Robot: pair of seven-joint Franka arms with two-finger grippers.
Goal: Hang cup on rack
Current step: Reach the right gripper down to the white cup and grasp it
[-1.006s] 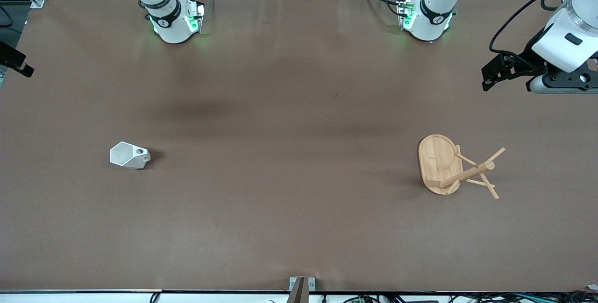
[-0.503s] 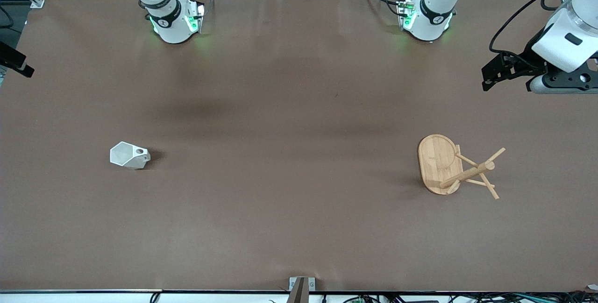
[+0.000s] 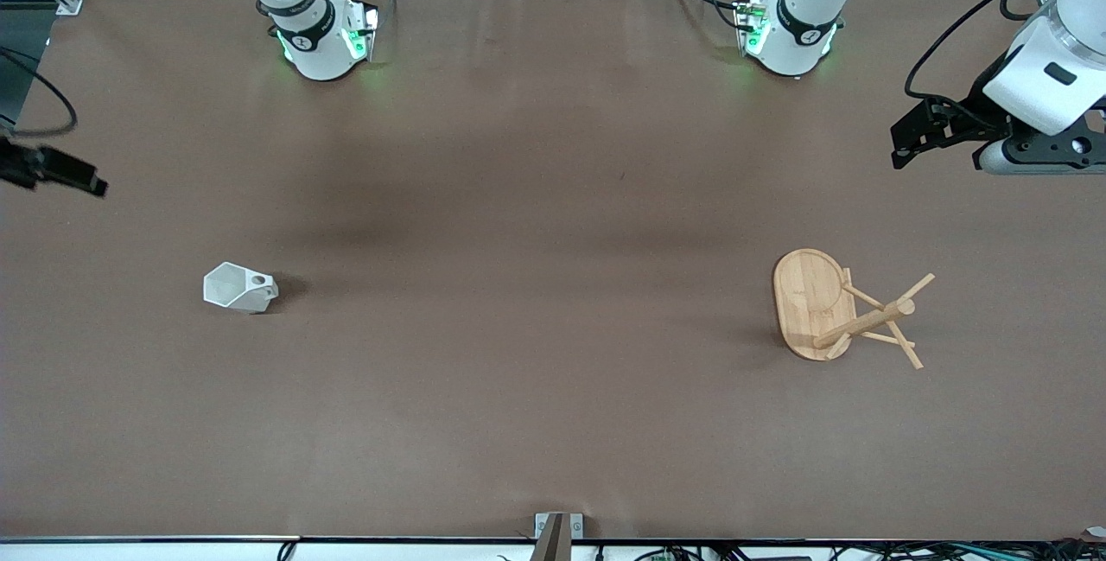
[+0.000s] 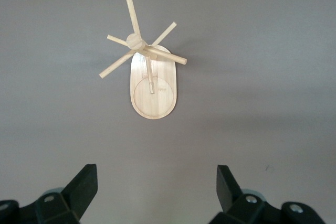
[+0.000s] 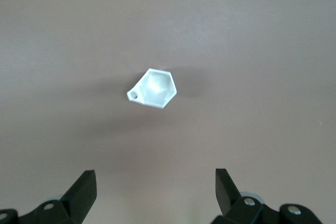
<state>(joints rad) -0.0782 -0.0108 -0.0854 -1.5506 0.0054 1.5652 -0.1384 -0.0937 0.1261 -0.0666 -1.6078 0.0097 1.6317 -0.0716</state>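
Observation:
The cup's pierced handle [image 3: 261,282] should stay free to hang on the rack, so my right gripper needs to grab the cup by its side [image 3: 216,290] opposite that handle.
The white faceted cup [image 3: 239,288] stands on the brown table toward the right arm's end, its pierced handle pointing toward the left arm's end. It also shows in the right wrist view [image 5: 154,88], its opening facing up. The bamboo rack [image 3: 829,310] stands on its oval base toward the left arm's end; in the left wrist view the rack [image 4: 149,77] is seen from above. My right gripper [image 5: 156,192] is open and empty, high over the table short of the cup; the front view shows only part of it [image 3: 65,174]. My left gripper [image 4: 156,192] [image 3: 907,142] is open and empty, high above the table near the rack.
The brown table [image 3: 536,328] spreads wide between cup and rack. The two arm bases [image 3: 321,42] [image 3: 788,38] stand along its edge farthest from the front camera. A small metal bracket [image 3: 558,526] sits at the nearest edge.
My right gripper has moved farther into the front view, toward the cup. The left arm, the cup and the rack have not moved.

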